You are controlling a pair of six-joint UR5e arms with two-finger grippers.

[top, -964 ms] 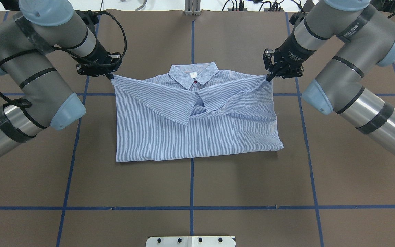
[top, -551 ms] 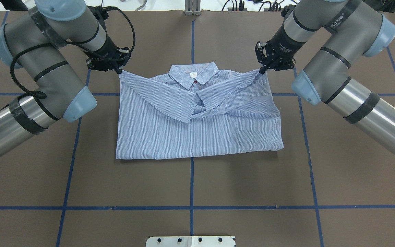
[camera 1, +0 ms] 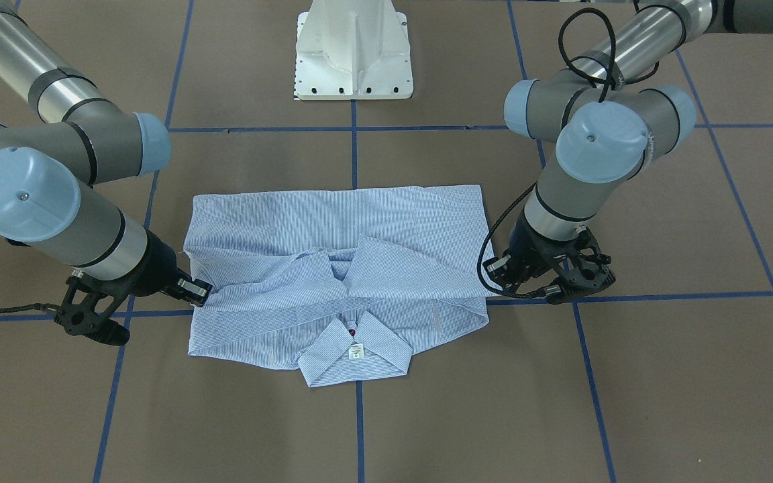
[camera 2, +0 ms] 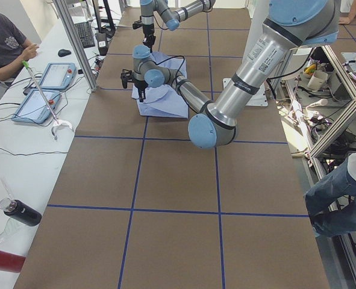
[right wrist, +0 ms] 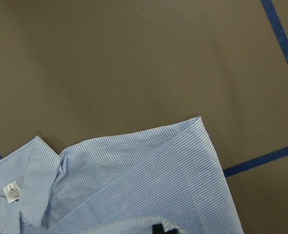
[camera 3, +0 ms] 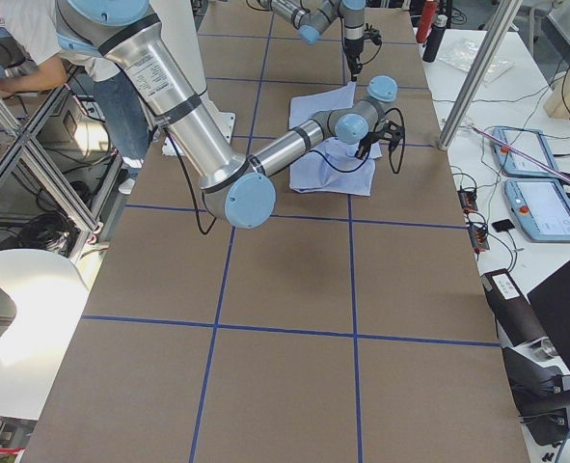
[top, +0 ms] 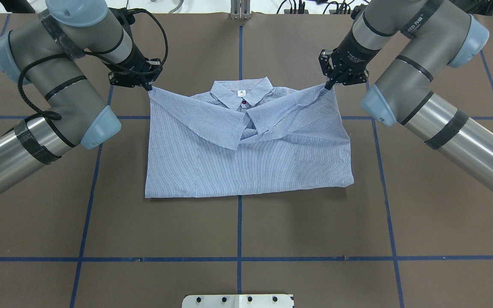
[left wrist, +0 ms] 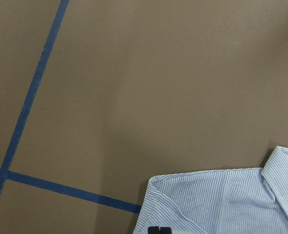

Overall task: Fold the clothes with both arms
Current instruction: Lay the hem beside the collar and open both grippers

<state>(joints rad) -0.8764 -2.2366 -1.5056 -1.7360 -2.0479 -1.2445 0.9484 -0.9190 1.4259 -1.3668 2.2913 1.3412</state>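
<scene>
My left gripper should move the shirt's corner outward before releasing it, as the collar-side edge shows beyond it.
The light blue striped shirt (top: 246,167) lies folded on the brown table, collar (top: 241,92) on the far side and sleeves crossed over the chest. My left gripper (top: 148,87) is shut on the shirt's left shoulder corner and holds it slightly raised. My right gripper (top: 327,85) is shut on the right shoulder corner. In the front-facing view the shirt (camera 1: 333,221) has the left gripper (camera 1: 492,290) at its right edge and the right gripper (camera 1: 193,293) at its left edge. Each wrist view shows a shirt corner (left wrist: 217,200) (right wrist: 148,175) with a dark fingertip at the bottom edge.
The white pedestal base (camera 1: 353,54) stands behind the shirt, on the robot's side. Blue tape lines (top: 239,226) cross the table. A person (camera 2: 3,42) sits by tablets (camera 2: 45,75) at a side bench. A dark bottle (camera 2: 21,212) lies there too.
Both grippers have moved inward and away from the robot, carrying the shoulder corners with them. The shirt's upper edge is narrower now; its lower part has stayed put.
</scene>
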